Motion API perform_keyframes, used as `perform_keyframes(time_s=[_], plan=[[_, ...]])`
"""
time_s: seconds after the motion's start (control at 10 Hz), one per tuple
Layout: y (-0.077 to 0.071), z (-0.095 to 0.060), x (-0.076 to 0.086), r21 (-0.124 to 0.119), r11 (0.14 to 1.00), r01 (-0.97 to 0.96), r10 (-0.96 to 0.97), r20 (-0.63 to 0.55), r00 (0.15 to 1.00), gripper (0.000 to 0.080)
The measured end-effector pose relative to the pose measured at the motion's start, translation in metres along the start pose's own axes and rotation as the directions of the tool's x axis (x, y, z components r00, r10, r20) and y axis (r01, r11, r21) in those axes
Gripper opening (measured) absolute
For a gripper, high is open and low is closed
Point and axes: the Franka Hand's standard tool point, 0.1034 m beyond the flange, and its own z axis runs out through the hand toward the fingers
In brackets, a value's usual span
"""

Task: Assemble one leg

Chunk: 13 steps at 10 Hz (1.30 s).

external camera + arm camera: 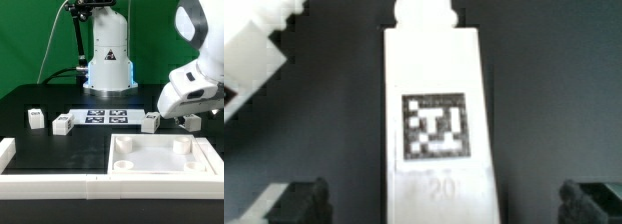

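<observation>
The leg's round knob end should stay free for the white tabletop, so my gripper will grab the leg by its square tagged body (439, 165) next.
In the wrist view a leg (438, 110) lies lengthwise on the black table, a long white peg with a square tag on its face. My gripper (446, 203) is open, its dark fingertips (301, 202) standing wide on either side of the leg's near end without touching it. In the exterior view my gripper (187, 121) is low over the table at the right, just behind the white tabletop (160, 170), and it partly hides this leg. Three other legs lie on the table: one (36, 118), a second (63, 125) and a third (150, 122).
The marker board (105, 116) lies at the middle of the table in front of the robot base (108, 60). A white rail (50, 185) runs along the front edge and turns up at the exterior view's left. A white part (251, 55) shows beside the leg in the wrist view.
</observation>
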Motion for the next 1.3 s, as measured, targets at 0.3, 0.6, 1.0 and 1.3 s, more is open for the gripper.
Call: perform_keyframes(time_s=[0.3, 0.6, 1.0, 1.3], plan=[[0.001, 0.017, -0.010, -0.027, 0.999, 0.028, -0.022, 0.209, 0.978, 0.0649], [0.001, 0.021, -0.006, -0.017, 0.999, 0.028, -0.022, 0.297, 0.955, 0.0649], [0.001, 0.021, -0.006, -0.017, 0.999, 0.028, -0.022, 0.297, 0.955, 0.0431], [0.001, 0.021, -0.006, -0.017, 0.999, 0.028, -0.022, 0.297, 0.955, 0.0288]])
